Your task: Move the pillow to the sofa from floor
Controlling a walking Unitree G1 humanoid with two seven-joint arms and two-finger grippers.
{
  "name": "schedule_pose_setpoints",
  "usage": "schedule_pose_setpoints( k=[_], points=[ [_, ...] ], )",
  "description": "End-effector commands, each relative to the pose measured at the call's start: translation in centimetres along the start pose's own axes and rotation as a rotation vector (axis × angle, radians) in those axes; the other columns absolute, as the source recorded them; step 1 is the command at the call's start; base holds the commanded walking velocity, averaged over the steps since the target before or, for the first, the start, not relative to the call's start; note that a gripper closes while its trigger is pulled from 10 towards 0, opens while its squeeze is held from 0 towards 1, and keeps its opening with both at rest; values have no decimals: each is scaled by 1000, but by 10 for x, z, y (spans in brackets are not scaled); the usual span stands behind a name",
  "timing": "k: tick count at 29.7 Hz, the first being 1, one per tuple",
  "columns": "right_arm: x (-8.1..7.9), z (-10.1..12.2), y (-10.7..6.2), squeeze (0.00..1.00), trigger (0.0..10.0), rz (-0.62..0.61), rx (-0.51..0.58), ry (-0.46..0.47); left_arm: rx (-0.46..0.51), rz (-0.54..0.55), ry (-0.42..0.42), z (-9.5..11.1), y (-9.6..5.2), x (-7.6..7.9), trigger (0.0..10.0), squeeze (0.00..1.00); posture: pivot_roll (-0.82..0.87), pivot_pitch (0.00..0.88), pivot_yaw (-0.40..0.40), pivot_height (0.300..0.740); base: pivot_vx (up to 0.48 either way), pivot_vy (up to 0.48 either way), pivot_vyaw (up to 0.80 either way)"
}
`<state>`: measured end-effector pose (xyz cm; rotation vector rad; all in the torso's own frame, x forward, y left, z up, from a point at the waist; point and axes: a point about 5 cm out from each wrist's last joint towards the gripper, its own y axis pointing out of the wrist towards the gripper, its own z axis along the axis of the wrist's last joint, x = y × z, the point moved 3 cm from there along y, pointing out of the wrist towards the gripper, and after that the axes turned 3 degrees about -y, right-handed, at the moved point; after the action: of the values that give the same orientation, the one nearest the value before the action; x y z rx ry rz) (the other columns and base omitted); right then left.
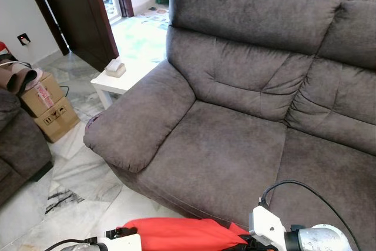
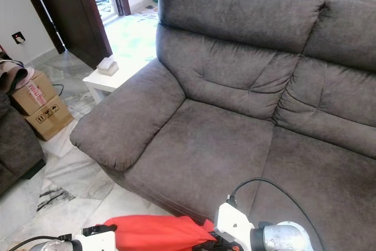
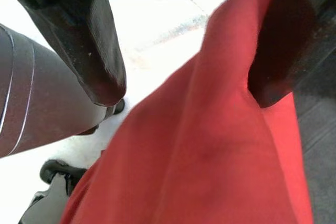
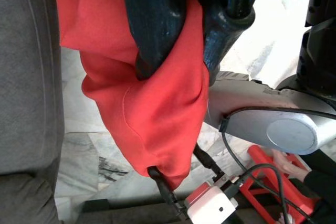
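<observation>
My left gripper grabs the pillow by the narrow fold at its upper corner (image 1: pixel 134 225) next, since the pillow's red cloth (image 1: pixel 185 236) hangs slack and widens below.
The red pillow (image 1: pixel 170 233) hangs low in front of me between my two arms, just before the front edge of the grey sofa (image 1: pixel 235 145). My right gripper (image 4: pixel 178 72) is shut on a fold of the pillow (image 4: pixel 152 93), and its silver wrist (image 1: pixel 311 239) shows at the lower right. My left gripper (image 3: pixel 184 97) stands open at the cloth's left end. One of its fingers (image 3: pixel 294 40) rests against the red fabric (image 3: pixel 210 145), while the other (image 3: pixel 94 51) is over bare floor. The sofa seat is bare.
A white side table (image 1: pixel 126 77) with a tissue box (image 1: pixel 115 69) stands beside the sofa's left armrest (image 1: pixel 141 127). Cardboard boxes (image 1: pixel 50 107) and another grey sofa (image 1: pixel 14 145) sit at the left. Marble floor (image 1: pixel 88 186) lies between them. A dark door (image 1: pixel 76 10) is behind.
</observation>
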<state>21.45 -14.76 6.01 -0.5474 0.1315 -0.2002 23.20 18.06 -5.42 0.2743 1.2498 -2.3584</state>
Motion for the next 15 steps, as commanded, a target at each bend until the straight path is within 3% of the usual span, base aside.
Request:
schedule_pose_setpoints(
  k=[1,2,3,4,5,6,7,8,15],
  points=[
    [-4,27,-2,0,10000,32,104,-80,-41,-8,-6,-10,-3,6,10000,0,-36,110,38,740,0,0,0],
    [-4,27,-2,0,10000,32,104,-80,-41,-8,-6,-10,-3,6,10000,0,-36,110,38,740,0,0,0],
    [-4,28,-3,0,10000,31,109,-83,-68,48,23,-11,-2,-3,6824,0,-38,110,36,740,0,0,0],
    [-4,28,-3,0,10000,31,109,-83,-68,48,23,-11,-2,-3,6824,0,-38,110,36,740,0,0,0],
    [-4,29,-3,0,10000,31,111,-84,-85,85,35,-12,-1,-9,4588,0,-38,110,36,740,0,0,0],
    [-4,29,-3,0,10000,31,113,-84,-100,120,46,-13,-1,-14,3490,0,-37,110,35,740,0,0,0],
    [-4,30,-3,0,10000,30,115,-85,-109,139,49,-13,-1,-16,3490,0,-38,110,35,740,0,0,0],
    [-4,31,-3,0,10000,30,117,-86,-104,150,27,-12,0,-17,0,0,-41,110,36,740,0,0,0],
    [-5,32,-3,0,10000,30,123,-85,-67,109,3,-8,4,-6,0,0,-43,111,36,740,0,0,0]
  ],
)
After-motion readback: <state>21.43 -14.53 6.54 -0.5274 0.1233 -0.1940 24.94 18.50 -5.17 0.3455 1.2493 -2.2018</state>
